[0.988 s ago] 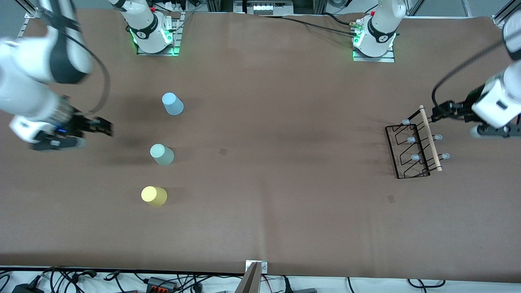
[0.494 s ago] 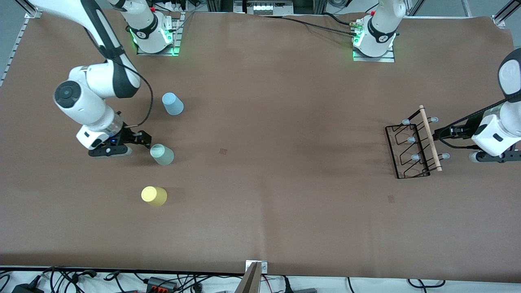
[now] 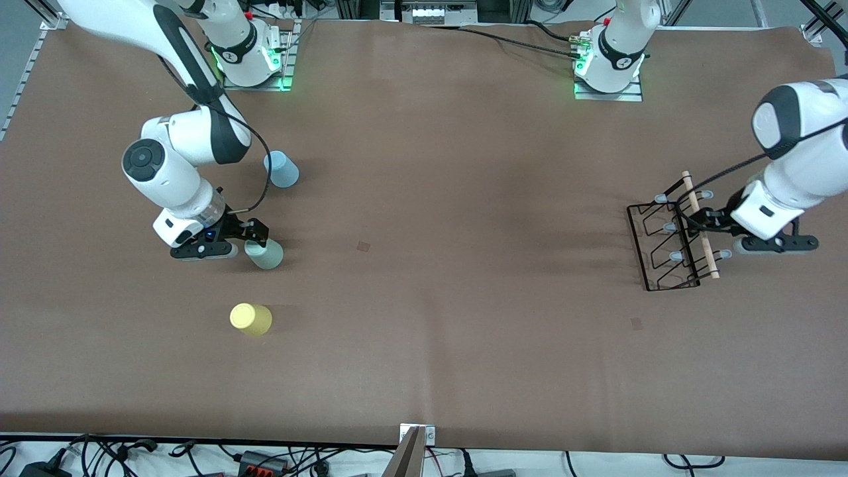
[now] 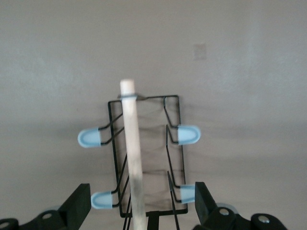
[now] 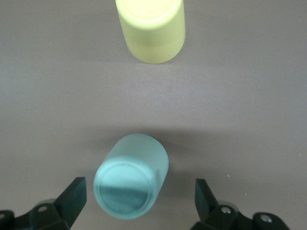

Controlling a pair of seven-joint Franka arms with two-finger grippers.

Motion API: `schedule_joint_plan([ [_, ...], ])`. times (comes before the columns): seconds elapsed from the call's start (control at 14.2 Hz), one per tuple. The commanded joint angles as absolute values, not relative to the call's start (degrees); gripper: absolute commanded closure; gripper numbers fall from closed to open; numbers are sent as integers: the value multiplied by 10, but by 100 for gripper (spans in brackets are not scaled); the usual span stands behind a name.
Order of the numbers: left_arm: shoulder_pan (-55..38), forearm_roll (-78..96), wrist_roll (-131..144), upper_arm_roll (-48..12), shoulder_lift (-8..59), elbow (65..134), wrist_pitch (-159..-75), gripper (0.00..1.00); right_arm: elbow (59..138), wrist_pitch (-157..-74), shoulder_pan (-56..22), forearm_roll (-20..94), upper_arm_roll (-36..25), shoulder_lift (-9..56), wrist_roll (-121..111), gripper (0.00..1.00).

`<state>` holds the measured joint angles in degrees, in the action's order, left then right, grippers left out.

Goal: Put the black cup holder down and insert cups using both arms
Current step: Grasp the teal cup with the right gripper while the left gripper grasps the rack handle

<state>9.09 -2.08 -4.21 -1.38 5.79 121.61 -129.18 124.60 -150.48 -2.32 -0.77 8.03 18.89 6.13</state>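
The fingers of the robot's right gripper stop short of the grey-green cup and would miss it if they closed now. The right gripper needs to move down about 3 cm first, then close on the cup.
The black cup holder stands on the table at the left arm's end, its wooden dowel handle on top. My left gripper is open over the handle; in the left wrist view its fingers straddle the dowel and the blue-tipped prongs. At the right arm's end stand the light blue cup, the grey-green cup and the yellow cup. My right gripper is open just above the grey-green cup, one finger on each side, not touching. The yellow cup also shows in the right wrist view.
Brown table cover with a wide bare stretch between the cups and the holder. The arm bases stand along the table edge farthest from the front camera. Cables lie off the near edge.
My right arm swung in from the table's end and brought its open gripper over the grey-green cup. My left gripper moved in over the holder's dowel handle. Cups and holder have not moved.
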Motion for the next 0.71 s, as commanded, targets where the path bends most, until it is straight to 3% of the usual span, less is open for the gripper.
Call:
schedule_joint_plan([
  [0.0,105,-29,-59,-18,33,1254,-1305,8,1232,-1523,-31,-8,80,214,69,0],
  [0.35,107,-29,-60,-20,42,1268,-1301,32,1234,-1523,-39,-8,80,235,69,0],
  [0.63,108,-29,-61,-21,47,1276,-1299,42,1234,-1521,-38,-8,80,236,64,0],
])
